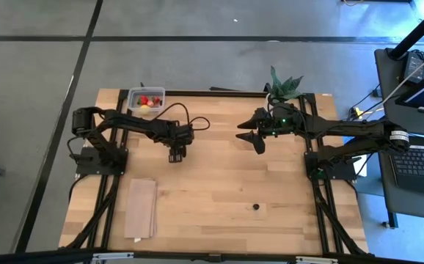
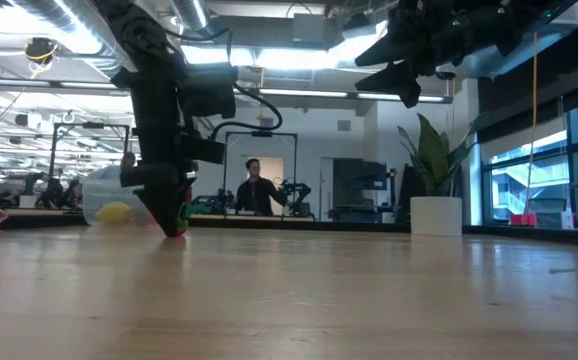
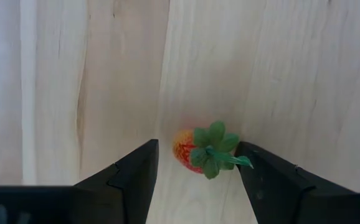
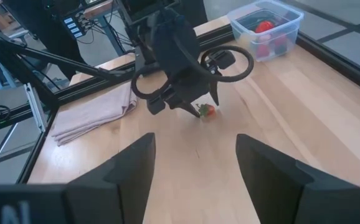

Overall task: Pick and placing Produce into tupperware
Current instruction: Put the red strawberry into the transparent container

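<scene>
The fingers stand on either side of the strawberry (image 3: 186, 149), level with its green leafy cap (image 3: 214, 149), so it is time for my left gripper to close on it.
A small red strawberry (image 3: 186, 149) with a green leafy cap lies on the wooden table, left of centre. My left gripper (image 3: 197, 148) points down over it, open, with one finger on each side of it (image 4: 207, 111). The clear tupperware (image 1: 146, 99) stands at the table's far left edge and holds red pieces and a yellow one (image 4: 264, 28). My right gripper (image 1: 252, 136) hangs open, high above the table's middle, with nothing between its fingers. My left gripper's fingers come from above and stand on both sides of the strawberry, which lies on the table. The tip of its green leaf (image 3: 245, 163) reaches the inner side of one finger (image 3: 273, 180). Whether they touch, I cannot tell.
A spiky green plant in a white pot (image 1: 284, 86) stands at the far edge by the right arm. A folded tan cloth (image 1: 141, 207) lies near the front left. One dark berry (image 1: 256, 207) sits front right of centre. A person (image 2: 254, 185) stands in the room beyond.
</scene>
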